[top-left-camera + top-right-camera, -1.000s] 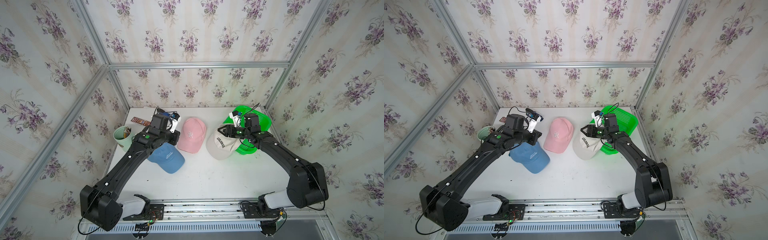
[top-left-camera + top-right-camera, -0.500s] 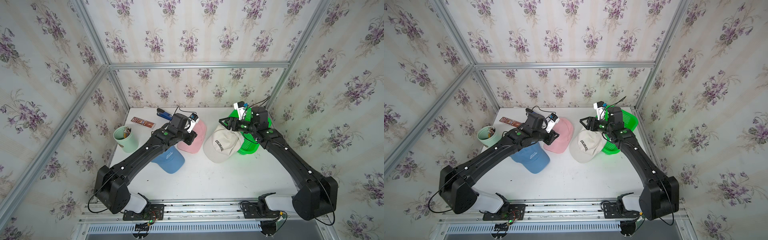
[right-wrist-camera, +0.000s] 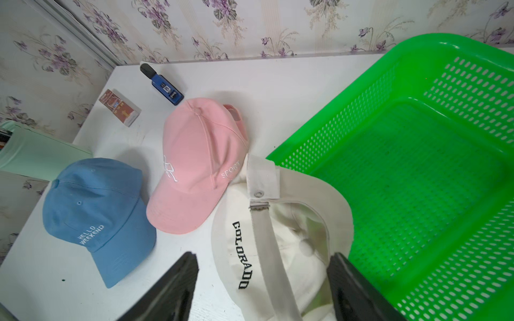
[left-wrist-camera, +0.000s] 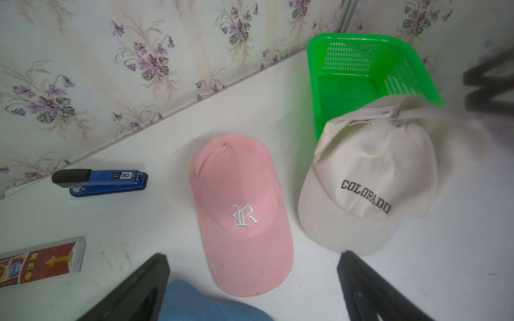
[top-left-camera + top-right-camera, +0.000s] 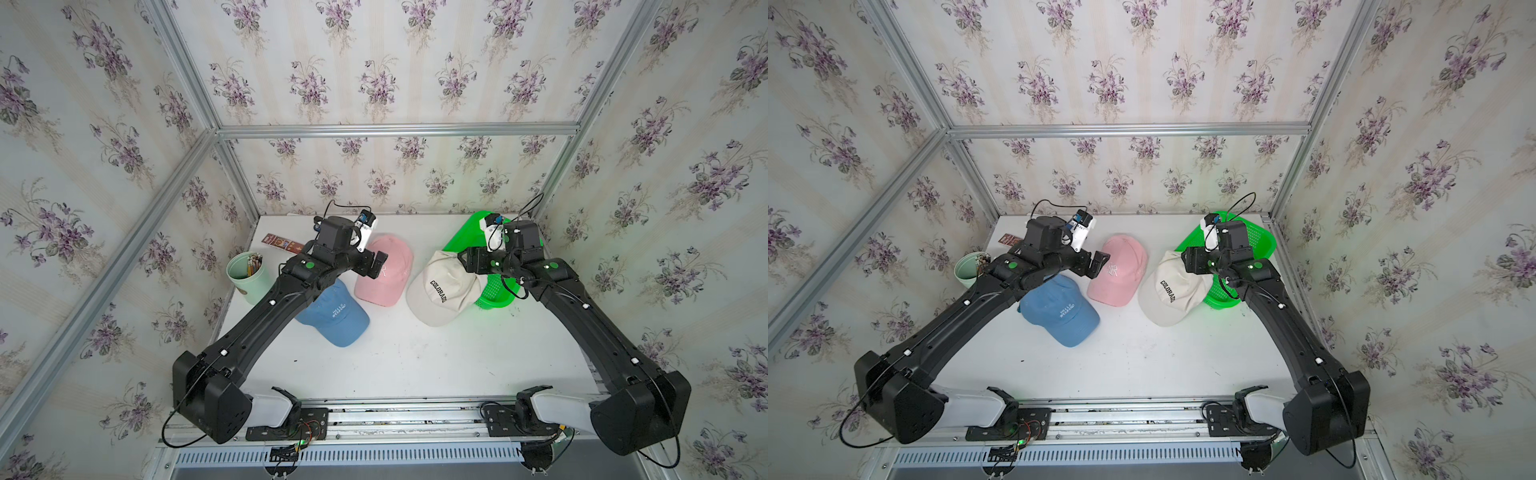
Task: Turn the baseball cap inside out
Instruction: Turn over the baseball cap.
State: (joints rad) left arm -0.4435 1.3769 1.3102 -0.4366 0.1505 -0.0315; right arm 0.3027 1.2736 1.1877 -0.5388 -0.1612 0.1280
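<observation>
I need to turn the COLORADO cap (image 3: 239, 222) inside out, so I should next grab its back strap (image 3: 269, 254) with my right gripper and leave the cap's bill side to my left gripper.
Three caps lie on the white table. The cream COLORADO cap (image 5: 444, 291) (image 5: 1173, 291) (image 3: 239, 222) rests with its back on the green basket's rim, its strap and inner lining facing my right gripper (image 3: 264, 257) (image 5: 467, 259). That gripper hangs open just above the cap's back, and the strap runs loose between its jaws. The pink cap (image 5: 388, 274) (image 4: 239, 194) sits in the middle. My left gripper (image 4: 251, 257) (image 5: 376, 266) hovers open over its brim, holding nothing. The blue cap (image 5: 336, 316) (image 3: 94, 208) lies under my left forearm.
The green basket (image 5: 465, 226) (image 3: 417, 166) stands at the back right. A mint cup (image 5: 245, 276) with pencils is at the left edge. A blue stapler (image 4: 100, 182) and a red box (image 4: 41, 261) lie near the back wall.
My left gripper has swung right from over the blue cap to over the pink cap and opened wide. My right gripper has opened over the cream cap's back.
</observation>
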